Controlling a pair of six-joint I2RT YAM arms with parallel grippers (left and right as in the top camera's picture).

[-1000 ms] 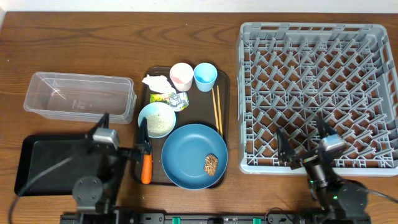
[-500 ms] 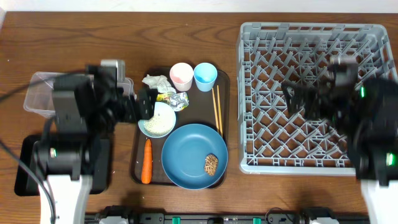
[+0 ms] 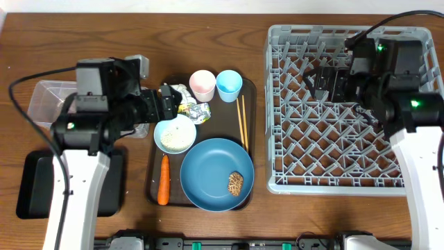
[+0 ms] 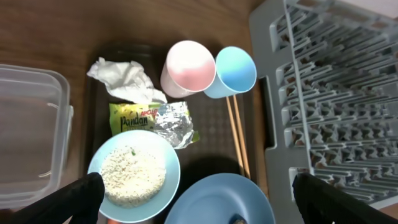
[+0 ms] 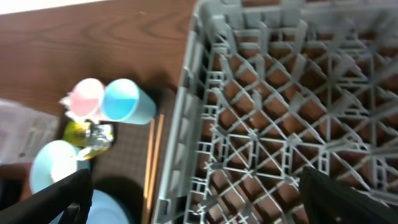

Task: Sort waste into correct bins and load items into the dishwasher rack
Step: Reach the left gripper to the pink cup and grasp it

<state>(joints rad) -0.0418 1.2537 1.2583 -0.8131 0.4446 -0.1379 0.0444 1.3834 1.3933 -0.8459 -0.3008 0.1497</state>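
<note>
My left gripper will next grab the pink cup by its open rim (image 3: 202, 81) (image 4: 191, 66), so the cup's base stays free for handing it over to load the rack.
On the brown serving tray (image 3: 250, 104) lie a white napkin (image 3: 173, 90), a yellow-green wrapper (image 3: 191, 110), a pale blue bowl (image 3: 175, 133) of rice (image 4: 132, 175), a carrot (image 3: 164, 179), a pink cup (image 3: 202, 85), a light-blue cup (image 3: 229, 85), chopsticks (image 3: 242, 121) and a blue plate (image 3: 211, 170) holding a brown morsel (image 3: 236, 183). My left gripper (image 3: 165, 103) is open and empty above the napkin and wrapper. My right gripper (image 3: 326, 80) is open and empty above the grey rack (image 3: 347, 139).
The clear tub (image 3: 48, 104) stands at the left, partly under my left arm. The black tray (image 3: 31, 184) lies at the front left. The rack's pegs stand upright across its whole floor.
Both arms have risen from the table's front edge and swung towards the back. The left gripper went from beside the carrot to over the napkin; the right moved over the rack's back.
</note>
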